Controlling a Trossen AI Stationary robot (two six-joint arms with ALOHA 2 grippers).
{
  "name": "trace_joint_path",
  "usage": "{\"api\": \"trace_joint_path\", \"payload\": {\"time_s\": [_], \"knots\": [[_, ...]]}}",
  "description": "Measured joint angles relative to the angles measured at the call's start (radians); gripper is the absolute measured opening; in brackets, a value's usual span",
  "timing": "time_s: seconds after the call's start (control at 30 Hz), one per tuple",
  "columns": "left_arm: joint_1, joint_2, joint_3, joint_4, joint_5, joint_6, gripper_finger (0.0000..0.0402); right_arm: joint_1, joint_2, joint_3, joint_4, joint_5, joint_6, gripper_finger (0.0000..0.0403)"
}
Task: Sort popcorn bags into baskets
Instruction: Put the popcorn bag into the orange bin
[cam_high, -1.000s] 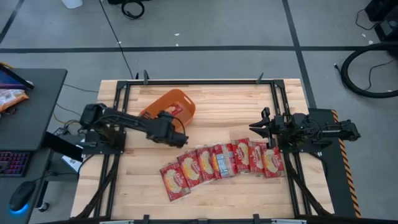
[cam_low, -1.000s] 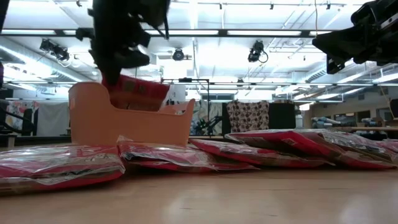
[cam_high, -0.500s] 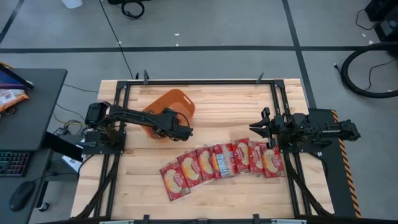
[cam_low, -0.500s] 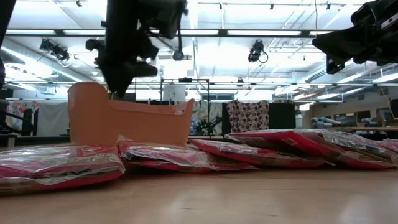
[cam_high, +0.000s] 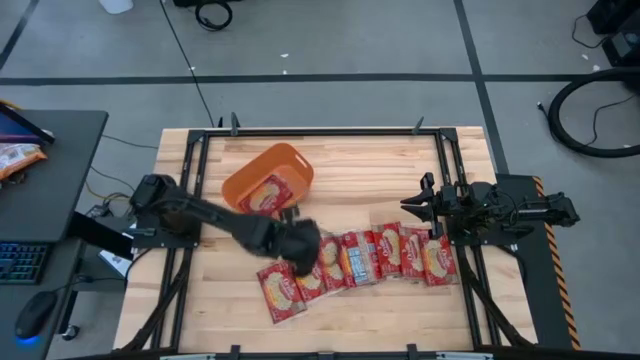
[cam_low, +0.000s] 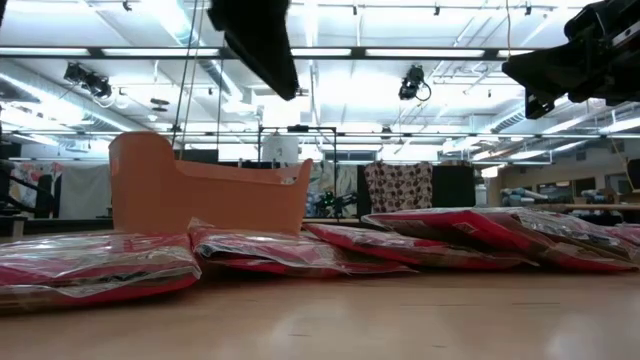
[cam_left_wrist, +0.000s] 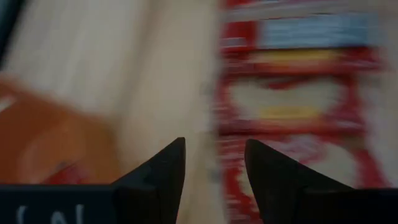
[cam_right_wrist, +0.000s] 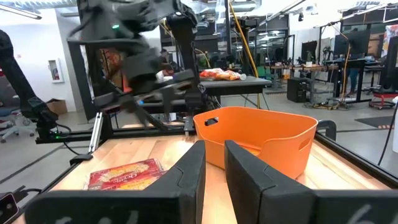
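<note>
My left gripper is to grab the popcorn bag by its edge (cam_high: 330, 262) beside the yellow label next. Then it can sort this bag into the orange basket (cam_high: 295, 157).
An orange basket (cam_high: 295, 157) stands at the table's far left of centre, with one red popcorn bag (cam_high: 264, 194) lying flat inside it. Several more red popcorn bags (cam_high: 370, 255) lie in an overlapping row on the table, from near centre to the right. My left gripper (cam_high: 303, 245) hovers open over the left part of that row (cam_left_wrist: 292, 93), between the basket and the bags, holding nothing. My right gripper (cam_high: 412, 208) waits above the row's right end, its fingers (cam_right_wrist: 196, 163) a narrow gap apart and empty.
Black rails (cam_high: 320, 131) frame the wooden table top. The near part of the table in front of the bags (cam_low: 330, 320) is bare wood. A desk with a keyboard (cam_high: 25, 260) stands beyond the table's left edge.
My left gripper held a red bag above the basket and has let it go; the bag now lies inside the basket. The gripper has then swung toward the table's near right, away from the basket and out over the row of bags.
</note>
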Motion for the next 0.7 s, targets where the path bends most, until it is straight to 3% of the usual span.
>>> {"api": "trace_joint_path", "payload": {"time_s": [0.17, 0.37, 0.7], "knots": [[-0.106, 0.0, -0.037, 0.026, 0.021, -0.013, 0.0172, 0.0, 0.0, 0.0, 0.0, 0.0, 0.0, 0.0066], [-0.165, 0.043, -0.069, 0.074, -0.071, -0.075, 0.0172, 0.0, 0.0, 0.0, 0.0, 0.0, 0.0, 0.0066], [-0.094, 0.236, -0.042, 0.244, -0.071, 0.277, 0.0172, 0.0, 0.0, 0.0, 0.003, 0.0, 0.0, 0.0066]]}}
